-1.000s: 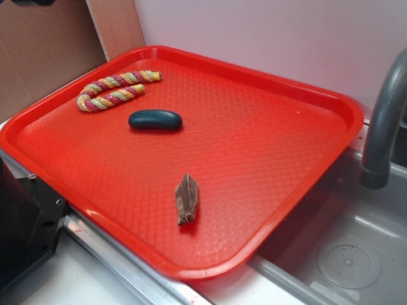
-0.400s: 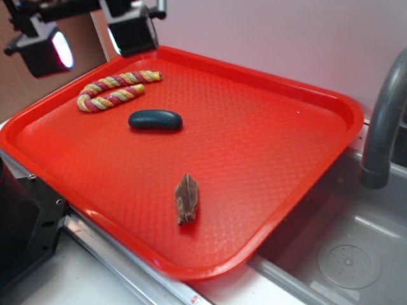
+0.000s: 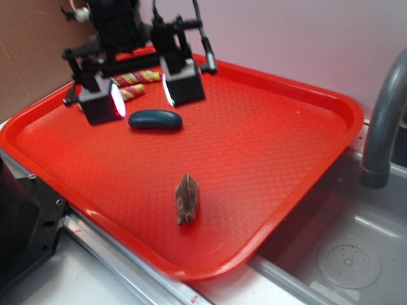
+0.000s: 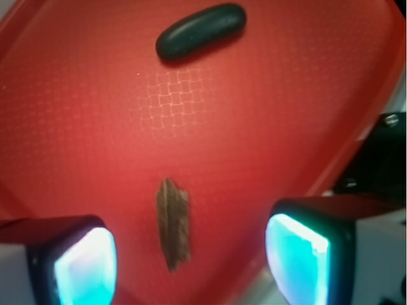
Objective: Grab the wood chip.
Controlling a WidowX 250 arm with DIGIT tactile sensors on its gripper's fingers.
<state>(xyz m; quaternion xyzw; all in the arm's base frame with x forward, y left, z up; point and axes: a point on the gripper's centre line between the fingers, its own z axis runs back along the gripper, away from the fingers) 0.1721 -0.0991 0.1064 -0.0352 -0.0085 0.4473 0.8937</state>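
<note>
Next, my gripper grips the long sides of the wood chip's wider body (image 3: 187, 200), since the chip tapers to a point at its tip (image 3: 186, 177).
The wood chip (image 3: 187, 198) is a small brown streaked sliver lying on the red tray (image 3: 267, 146) near its front edge. In the wrist view the wood chip (image 4: 173, 223) shows between the two glowing pads, well below them. My gripper (image 3: 141, 94) hangs open high above the front part of the tray, over the wood chip, with nothing between its fingers. The pebble is well apart from the chip.
A twisted red-yellow rope (image 3: 130, 84) lies at the tray's back left, partly hidden by the gripper. The pebble (image 4: 201, 31) shows at the top of the wrist view. A grey faucet (image 3: 385, 121) and sink basin (image 3: 346, 254) stand right of the tray. Black hardware (image 3: 25, 222) sits front left.
The gripper came into view from the top left and has moved down and right over the tray, now above the wood chip. The chip, pebble and rope have not moved.
</note>
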